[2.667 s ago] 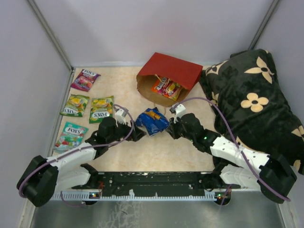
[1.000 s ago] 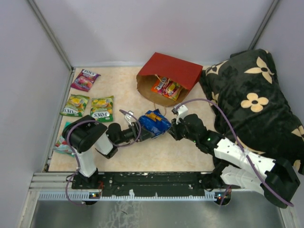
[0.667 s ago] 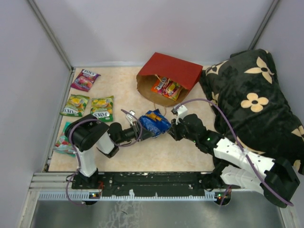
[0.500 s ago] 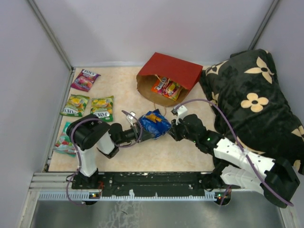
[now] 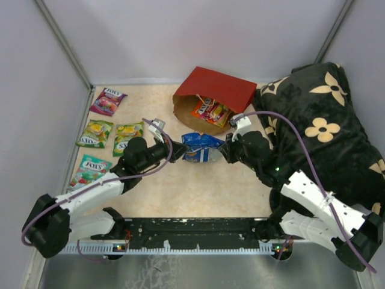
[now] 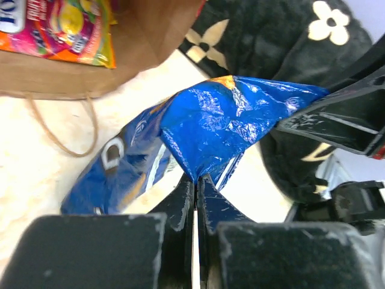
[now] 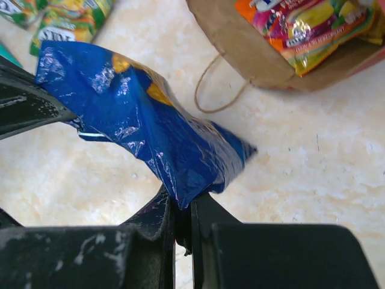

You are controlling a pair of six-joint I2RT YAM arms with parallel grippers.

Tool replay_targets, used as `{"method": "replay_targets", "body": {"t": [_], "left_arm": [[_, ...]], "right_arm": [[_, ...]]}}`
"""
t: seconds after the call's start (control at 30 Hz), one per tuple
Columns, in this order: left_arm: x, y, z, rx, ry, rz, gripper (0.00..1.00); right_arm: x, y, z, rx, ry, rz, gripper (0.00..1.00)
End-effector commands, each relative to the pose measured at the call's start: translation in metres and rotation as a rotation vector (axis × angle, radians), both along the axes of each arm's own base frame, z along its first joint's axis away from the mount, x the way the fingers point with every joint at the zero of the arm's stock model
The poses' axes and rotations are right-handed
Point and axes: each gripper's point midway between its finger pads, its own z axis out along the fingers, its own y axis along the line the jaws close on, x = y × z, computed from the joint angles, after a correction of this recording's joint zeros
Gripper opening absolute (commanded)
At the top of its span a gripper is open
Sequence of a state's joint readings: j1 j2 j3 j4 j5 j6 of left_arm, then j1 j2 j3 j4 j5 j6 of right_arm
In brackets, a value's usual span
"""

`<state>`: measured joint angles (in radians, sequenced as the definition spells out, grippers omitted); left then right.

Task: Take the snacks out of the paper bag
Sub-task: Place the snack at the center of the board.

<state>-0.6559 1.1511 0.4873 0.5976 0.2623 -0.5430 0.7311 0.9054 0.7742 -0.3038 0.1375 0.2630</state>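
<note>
That end of the blue chip bag [image 5: 201,148] is still bunched up in front of the paper bag's opening, above the table, so it is too early for my right gripper to open now. I should move it about 7 cm to the left and about 4 cm up first, then let go so the chip bag can lie flat on the board.
The blue Doritos chip bag [image 5: 201,148] hangs stretched between both grippers, just in front of the paper bag's mouth. My left gripper [image 5: 180,151] is shut on its left edge, and the pinch on the blue chip bag [image 6: 216,123] shows at the left gripper [image 6: 196,178]. My right gripper [image 5: 225,150] is shut on the other end of the blue chip bag [image 7: 141,117], seen at the right gripper [image 7: 183,203]. The red paper bag [image 5: 220,88] lies on its side, with an orange candy packet [image 5: 210,111] inside.
Fox's packets lie at the left: purple [image 5: 107,100], green [image 5: 94,133], a second green [image 5: 125,135] and teal [image 5: 90,171]. A black flowered cushion [image 5: 322,129] fills the right side. The paper bag's twine handle [image 7: 210,84] lies on the table by its mouth.
My left gripper closed on the chip bag's left edge. Both arms then shifted the bag back towards the paper bag and raised it, pulled taut between them.
</note>
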Motion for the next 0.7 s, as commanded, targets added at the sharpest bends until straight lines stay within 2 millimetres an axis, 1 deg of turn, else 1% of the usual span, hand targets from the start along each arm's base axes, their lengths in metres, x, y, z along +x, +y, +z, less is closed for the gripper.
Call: {"method": "replay_targets", "body": {"t": [0.0, 0.13, 0.23, 0.3, 0.37, 0.4, 0.5, 0.57, 0.63, 0.67], "left_arm": [[0.011, 0.064, -0.050, 0.389, 0.117, 0.231, 0.00], [0.000, 0.057, -0.022, 0.339, 0.124, 0.180, 0.00], [-0.007, 0.050, 0.005, 0.274, 0.120, 0.143, 0.00], [-0.007, 0.048, 0.020, 0.244, 0.109, 0.141, 0.00], [0.001, 0.049, 0.037, 0.240, 0.080, 0.168, 0.00], [0.009, 0.051, 0.044, 0.259, 0.069, 0.198, 0.00], [0.040, 0.050, 0.064, 0.337, 0.037, 0.252, 0.00], [0.060, 0.048, 0.077, 0.375, 0.052, 0.285, 0.00], [0.068, 0.043, 0.096, 0.387, 0.043, 0.280, 0.00], [0.067, 0.042, 0.104, 0.381, 0.039, 0.273, 0.00]], "right_arm": [[0.009, -0.025, 0.030, -0.051, -0.041, -0.095, 0.00], [-0.014, 0.000, 0.063, 0.063, -0.051, 0.076, 0.00], [-0.030, 0.013, 0.079, 0.129, -0.036, 0.172, 0.00], [-0.035, 0.021, 0.086, 0.155, -0.029, 0.217, 0.00], [-0.027, 0.026, 0.087, 0.141, -0.023, 0.213, 0.00], [-0.021, 0.030, 0.087, 0.128, -0.023, 0.211, 0.00], [0.007, 0.046, 0.099, 0.113, -0.040, 0.208, 0.00], [0.024, 0.056, 0.112, 0.113, -0.061, 0.206, 0.00], [0.034, 0.065, 0.128, 0.126, -0.085, 0.211, 0.00], [0.034, 0.068, 0.133, 0.137, -0.089, 0.224, 0.00]]}}
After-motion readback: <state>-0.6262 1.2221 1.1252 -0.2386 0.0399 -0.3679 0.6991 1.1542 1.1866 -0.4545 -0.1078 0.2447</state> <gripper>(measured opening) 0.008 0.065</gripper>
